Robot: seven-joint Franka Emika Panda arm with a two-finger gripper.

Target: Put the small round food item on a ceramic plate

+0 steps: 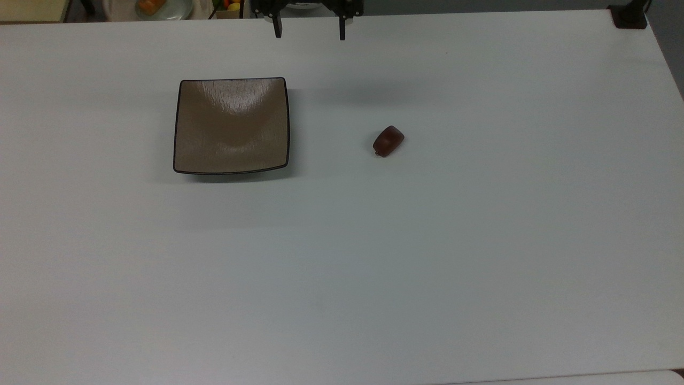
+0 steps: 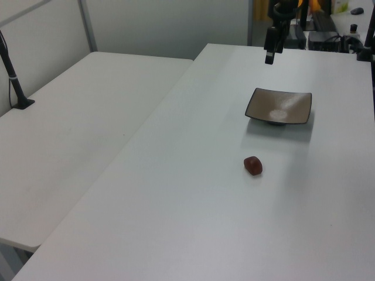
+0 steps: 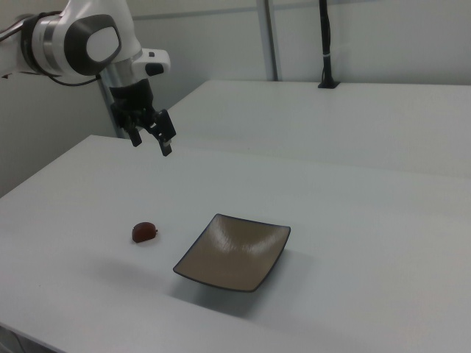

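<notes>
I need to grab the small round food item by its rounded sides next and put it on the ceramic plate [image 2: 280, 106].
The small round food item [image 1: 388, 140] [image 2: 253, 165] [image 3: 144, 232] is a dark reddish-brown lump lying on the white table. The ceramic plate [image 1: 231, 125] [image 2: 280, 106] [image 3: 235, 252], square and glossy brown with a dark rim, sits apart from it, on the top view's left, with nothing on it. My gripper [image 1: 309, 33] [image 3: 151, 143] hangs open high above the table's far edge in the top view, away from both things, nothing between its fingers. In the left view one finger [image 2: 269, 54] shows above the plate's far side.
A second white table [image 2: 76, 117] adjoins this one. A black post base [image 1: 629, 17] stands at the top view's upper right corner. Dishes and clutter [image 1: 155, 6] lie beyond the far edge. Open table surface surrounds the plate and the food item.
</notes>
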